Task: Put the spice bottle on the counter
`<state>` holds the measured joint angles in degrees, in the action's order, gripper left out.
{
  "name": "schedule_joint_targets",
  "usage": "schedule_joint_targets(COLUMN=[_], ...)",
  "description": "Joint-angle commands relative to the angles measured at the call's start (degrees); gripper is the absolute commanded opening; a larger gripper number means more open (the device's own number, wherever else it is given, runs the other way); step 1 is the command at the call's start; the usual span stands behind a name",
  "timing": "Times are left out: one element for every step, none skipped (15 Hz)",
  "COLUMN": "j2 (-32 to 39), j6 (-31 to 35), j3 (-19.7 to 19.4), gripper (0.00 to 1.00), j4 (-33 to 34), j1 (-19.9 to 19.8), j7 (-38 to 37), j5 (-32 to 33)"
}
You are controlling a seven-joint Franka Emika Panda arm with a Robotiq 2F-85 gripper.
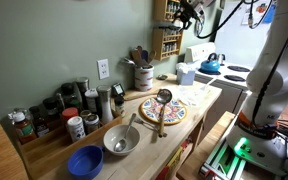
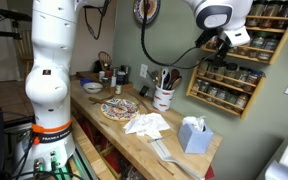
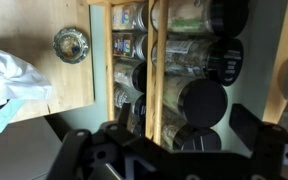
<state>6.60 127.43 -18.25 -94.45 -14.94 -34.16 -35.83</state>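
Note:
My fingertips stop short of the spice bottle's black lid in the wrist view, so I need to move my gripper about 4 cm outward, toward the bottle, before closing on it.
Several spice bottles with black lids lie in a wooden wall rack [image 3: 154,70], which also shows in both exterior views [image 1: 167,40] [image 2: 234,75]. My gripper [image 3: 184,118] is up at the rack, open, its dark fingers stopping short of one black-lidded spice bottle [image 3: 202,100]. They do not touch it yet. The gripper also shows in both exterior views [image 1: 189,12] [image 2: 227,38]. The counter, a pale butcher-block worktop [image 1: 206,95] [image 2: 134,138], lies below the rack.
On the counter are a patterned plate [image 1: 162,110] with a ladle, a white bowl [image 1: 121,140], a blue bowl [image 1: 85,161], several bottles [image 1: 59,112], a utensil crock [image 2: 164,97], a white cloth [image 2: 147,124] and a tissue box [image 2: 193,133]. A blue kettle [image 1: 211,65] stands on the white stove.

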Motion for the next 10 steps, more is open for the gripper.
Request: schedule_joint_targets(j2=[1.56,1.76,1.94,2.17,2.33,2.54,2.71,2.89,3.04,3.16], j6=[1.56,2.55,3.10,4.13,4.60,5.33,5.88,6.27,6.53,6.70], j3=[1.16,1.28,1.41,1.51,1.66,1.80,1.98,2.13,2.32,2.49], gripper=[1.00,1.00,1.00,1.00,1.00,1.00,1.00,1.00,1.00,1.00], j4=[1.05,0.86,0.86,0.77,0.75,0.72,0.66,0.64,0.61,0.58], j1=[-0.78,-0.69,-0.72,-0.69,-0.74,-0.75,-0.73,-0.69,-0.64,-0.59], j7=[-3.07,-3.96,-4.64,-5.53,-6.00,-6.57,-6.92,-7.24,-7.44,-7.69], j5=[-1.27,-1.09,-1.20,-1.17,-1.49,-1.69,-1.97,-2.08,-2.24,-2.28])
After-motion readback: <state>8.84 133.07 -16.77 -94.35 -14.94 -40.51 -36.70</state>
